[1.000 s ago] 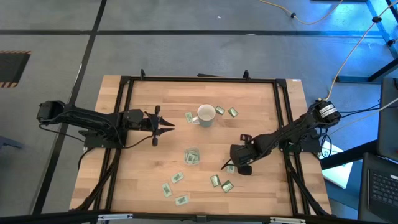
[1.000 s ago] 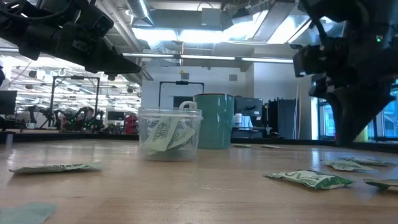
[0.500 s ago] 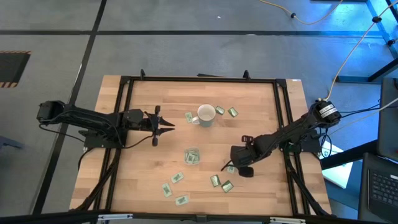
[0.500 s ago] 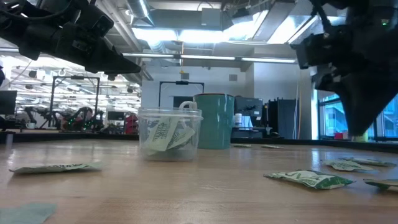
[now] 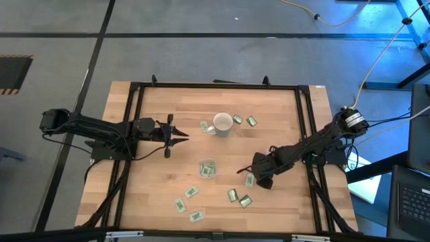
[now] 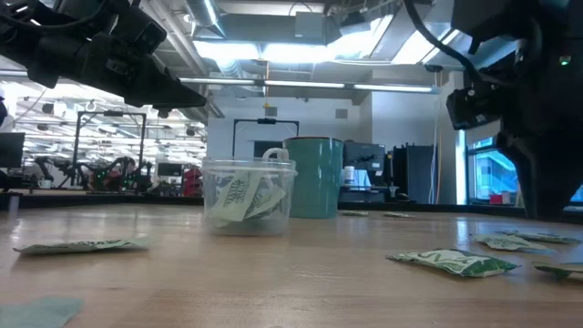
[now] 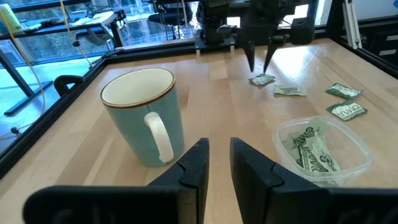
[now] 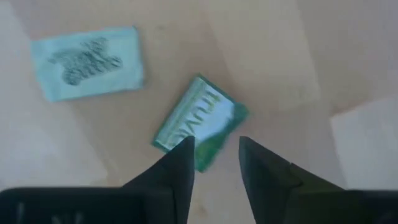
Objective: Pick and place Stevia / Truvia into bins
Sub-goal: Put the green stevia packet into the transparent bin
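Note:
I will grab the Truvia sachet (image 8: 181, 155) near its middle next with my right gripper, to drop it into the clear cup.
A green and white Truvia sachet (image 8: 200, 121) lies flat on the wooden table (image 5: 282, 107), at the centre right. My right gripper (image 8: 214, 146) stands open just over it, fingers pointing down, one on either side of its near end; I cannot tell whether they touch it. The clear cup (image 5: 207, 169) stands mid-table with sachets inside. Several more sachets (image 5: 191, 192) lie flat around it. My left gripper (image 5: 185, 138) hangs above the table's left half, open by a narrow gap, with nothing between its fingers.
A teal mug (image 5: 222, 124) with a handle stands upright beyond the cup, with sachets (image 5: 251, 122) lying beside it. A second pale sachet (image 8: 87, 62) lies close to the one under my right gripper. A black frame (image 5: 215, 85) runs around the table's edges.
My right gripper has drawn back a little toward the table's right edge, and the pale sachet beside it now shows more plainly on the table. My left arm has kept still.

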